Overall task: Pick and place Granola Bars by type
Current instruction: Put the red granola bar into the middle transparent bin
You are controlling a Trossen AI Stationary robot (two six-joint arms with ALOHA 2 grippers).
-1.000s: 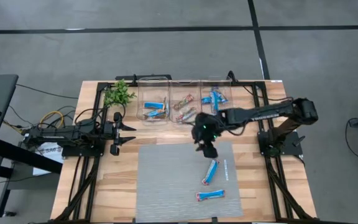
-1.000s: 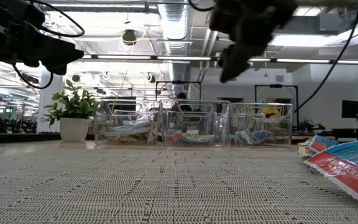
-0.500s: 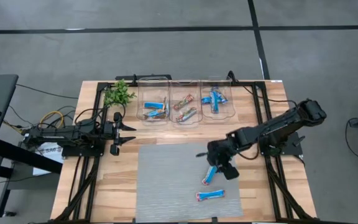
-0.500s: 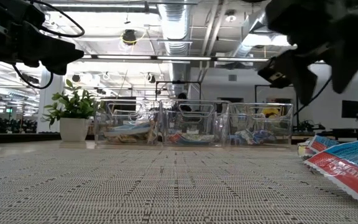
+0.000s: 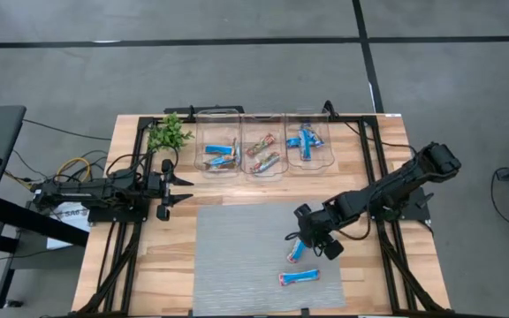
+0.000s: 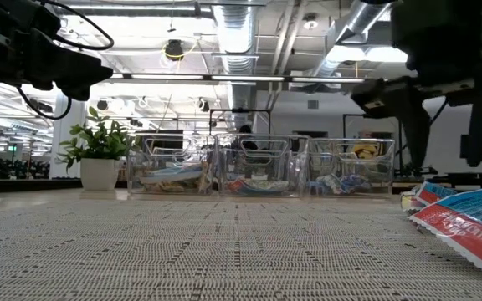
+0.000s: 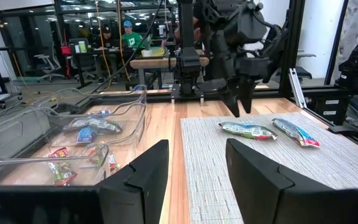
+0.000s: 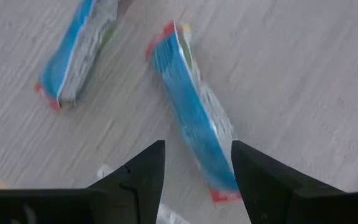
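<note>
My right fingers must lower before closing, or they'd miss the blue-and-white bar [image 8: 207, 137] below.
Two blue-and-white Granola Bars lie flat on the grey mat: one [image 5: 297, 252] [image 8: 194, 118] right under my right gripper, the other [image 5: 299, 277] [image 8: 73, 56] nearer the table's near edge. My right gripper [image 5: 312, 240] [image 8: 194, 149] [image 6: 446, 155] hangs open over the first bar, fingers pointing down on either side of one of its ends, not touching it. More bars lie in three clear bins [image 5: 263, 132] at the far edge. My left gripper [image 5: 173, 187] [image 7: 194, 174] waits open at the table's left side.
A green plant sprig [image 5: 169, 134] stands left of the bins. The grey mat [image 5: 237, 256] covers the near middle of the wooden table, with bare mat left of the bars. Black frame rails [image 5: 387, 256] run along both sides. People sit at desks far behind.
My right gripper has travelled from beside the middle bin toward the near edge and down over the mat, ending above the upper blue bar. The bars and the left arm have stayed in place.
</note>
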